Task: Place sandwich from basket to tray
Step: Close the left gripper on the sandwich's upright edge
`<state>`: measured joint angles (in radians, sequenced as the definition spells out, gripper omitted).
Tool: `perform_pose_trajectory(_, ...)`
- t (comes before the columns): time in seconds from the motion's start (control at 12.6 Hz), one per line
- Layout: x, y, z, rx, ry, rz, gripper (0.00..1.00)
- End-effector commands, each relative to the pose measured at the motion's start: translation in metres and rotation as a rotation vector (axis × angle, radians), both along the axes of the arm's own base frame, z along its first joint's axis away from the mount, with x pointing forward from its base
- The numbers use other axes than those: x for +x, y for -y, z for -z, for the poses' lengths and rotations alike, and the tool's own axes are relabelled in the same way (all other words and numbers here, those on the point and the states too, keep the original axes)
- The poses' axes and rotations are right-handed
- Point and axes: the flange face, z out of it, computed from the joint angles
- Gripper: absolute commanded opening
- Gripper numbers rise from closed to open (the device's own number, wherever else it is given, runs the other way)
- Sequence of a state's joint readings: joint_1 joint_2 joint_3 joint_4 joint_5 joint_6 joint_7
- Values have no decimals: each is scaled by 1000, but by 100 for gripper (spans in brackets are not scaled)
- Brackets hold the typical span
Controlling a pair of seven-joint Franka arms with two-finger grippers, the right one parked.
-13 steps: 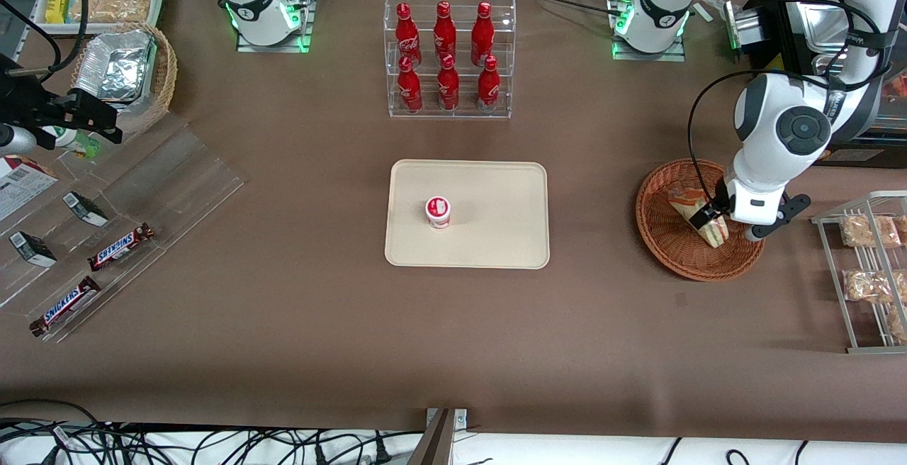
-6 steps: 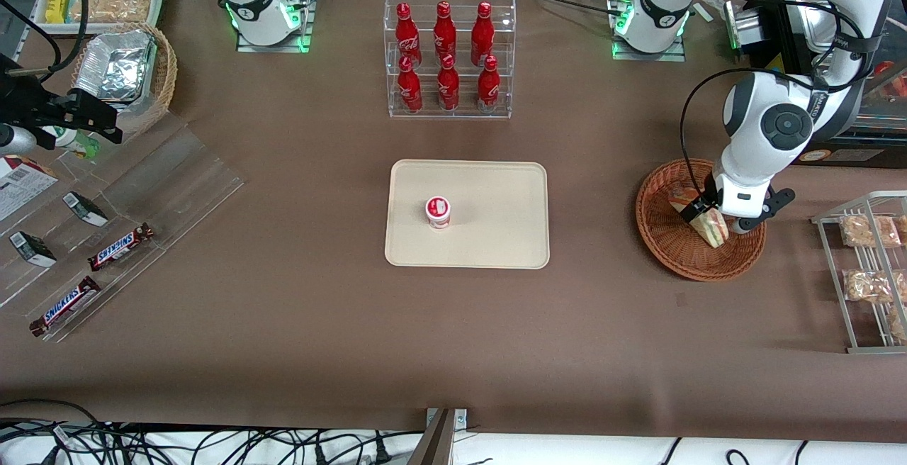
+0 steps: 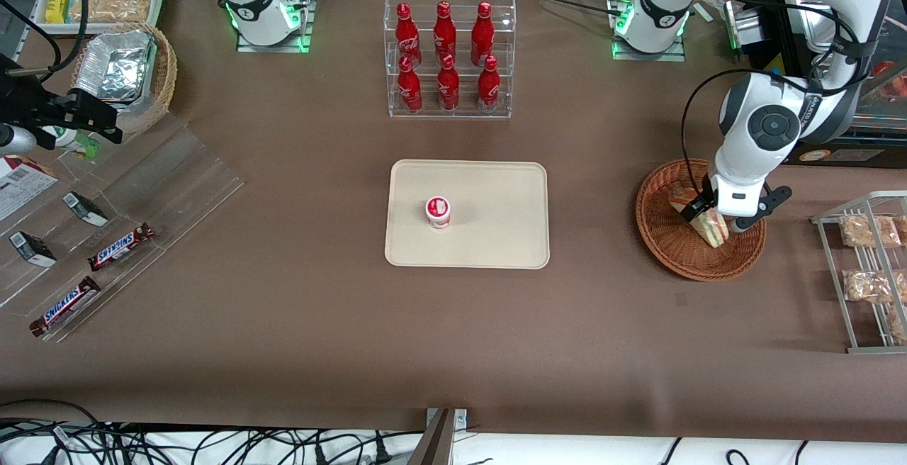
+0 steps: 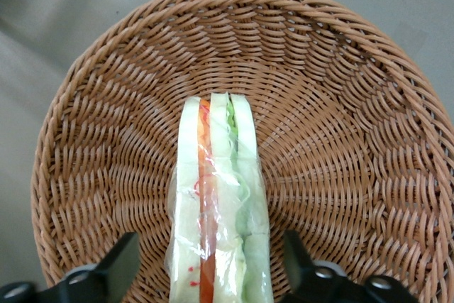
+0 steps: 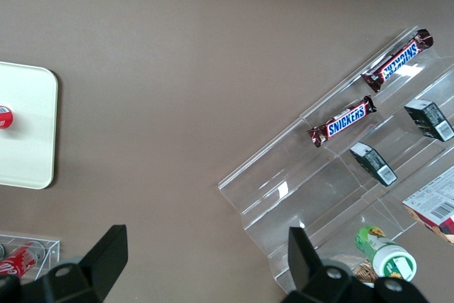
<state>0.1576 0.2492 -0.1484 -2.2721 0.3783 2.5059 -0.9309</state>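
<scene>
The sandwich (image 3: 711,227) is long but narrow across its layers. My left gripper should next hold it by its flat bread sides, which face each other.
The wrapped sandwich (image 4: 218,211) lies in the round reddish-brown wicker basket (image 4: 340,133), its pale bread and green and red layers showing edge-on. My left gripper (image 4: 211,274) is low over the basket, open, one finger on each side of the sandwich with a gap between each finger and the wrap. From the front, the gripper (image 3: 714,218) sits over the sandwich (image 3: 711,227) in the basket (image 3: 673,249), toward the working arm's end of the table. The cream tray (image 3: 496,217) lies in the middle of the table.
A small red-and-white cup (image 3: 438,211) stands on the tray. A clear rack of red bottles (image 3: 448,57) stands farther from the front camera than the tray. A wire rack with bagged snacks (image 3: 868,266) is beside the basket. Acrylic shelves with Snickers bars (image 3: 120,247) lie toward the parked arm's end.
The left arm has shifted a little away from the front camera and settled lower over the sandwich; its fingers stay open around it. The sandwich has not moved.
</scene>
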Motion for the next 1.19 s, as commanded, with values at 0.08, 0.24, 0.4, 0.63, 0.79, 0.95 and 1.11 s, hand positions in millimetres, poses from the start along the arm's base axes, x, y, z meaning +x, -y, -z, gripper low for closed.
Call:
perform_pose_trajectory(0.08,0,3,-1,11,16,-5,43)
perform_pose_trajectory(0.24,1,3,-2,12,19,-6,41)
perform_pose_trajectory(0.4,2,12,-4,9,24,11,40)
perform_pose_trajectory(0.63,7,18,-14,14,25,45,39)
perform_pose_trajectory(0.79,5,28,-19,25,-11,145,39)
perform_pose_trajectory(0.95,10,29,-33,48,-43,202,39)
perform_pose_trajectory(1.11,24,39,-58,77,-96,253,39)
